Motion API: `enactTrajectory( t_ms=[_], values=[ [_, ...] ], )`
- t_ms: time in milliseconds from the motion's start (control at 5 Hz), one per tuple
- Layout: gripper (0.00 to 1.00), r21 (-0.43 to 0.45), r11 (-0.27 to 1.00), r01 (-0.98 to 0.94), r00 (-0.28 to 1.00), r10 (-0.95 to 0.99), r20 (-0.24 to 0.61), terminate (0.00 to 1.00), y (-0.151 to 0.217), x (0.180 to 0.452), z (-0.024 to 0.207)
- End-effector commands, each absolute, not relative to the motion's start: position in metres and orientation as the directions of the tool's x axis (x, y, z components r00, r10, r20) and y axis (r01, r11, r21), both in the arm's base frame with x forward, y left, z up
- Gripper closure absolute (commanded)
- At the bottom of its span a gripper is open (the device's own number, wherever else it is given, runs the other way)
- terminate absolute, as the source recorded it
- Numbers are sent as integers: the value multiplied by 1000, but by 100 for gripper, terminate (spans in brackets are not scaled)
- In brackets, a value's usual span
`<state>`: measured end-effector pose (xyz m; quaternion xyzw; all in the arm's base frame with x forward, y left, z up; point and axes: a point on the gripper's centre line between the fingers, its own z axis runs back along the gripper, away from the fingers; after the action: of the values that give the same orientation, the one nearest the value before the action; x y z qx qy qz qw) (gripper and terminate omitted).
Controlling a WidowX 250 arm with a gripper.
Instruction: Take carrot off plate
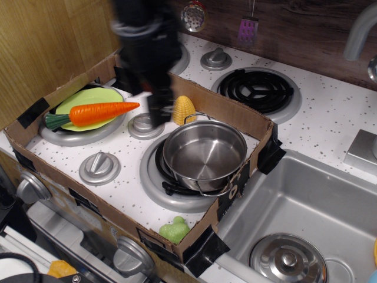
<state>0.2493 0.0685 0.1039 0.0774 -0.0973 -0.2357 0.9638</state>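
The carrot needs to come off the plate [88, 96], so next my gripper should grab it by its thick orange end [80, 115] beside the green stem.
The orange carrot [99, 112] with its dark green stem end lies across the lime-green plate [88, 96] on the left burner, stem pointing left. My gripper [145, 97] is blurred by motion and hangs just right of the carrot's tip, above the upper knob [146, 125]. Its two dark fingers [157, 111] stand apart with nothing between them. It is not touching the carrot or the plate.
A steel pot [204, 154] sits on the front burner. A yellow corn cob [184, 109] stands behind it. A low cardboard wall [232, 117] rings the stove area. A second knob [100, 167], a green toy [175, 230] and the sink [306, 212] are nearby.
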Motion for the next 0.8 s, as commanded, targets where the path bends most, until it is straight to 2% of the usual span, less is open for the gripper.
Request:
enactTrajectory(
  t_ms=[0, 600],
  values=[
    [0, 266, 806, 529, 800, -578, 163, 0, 125, 254, 111],
    [0, 186, 737, 650, 718, -676, 166, 0, 181, 265, 77]
  ],
)
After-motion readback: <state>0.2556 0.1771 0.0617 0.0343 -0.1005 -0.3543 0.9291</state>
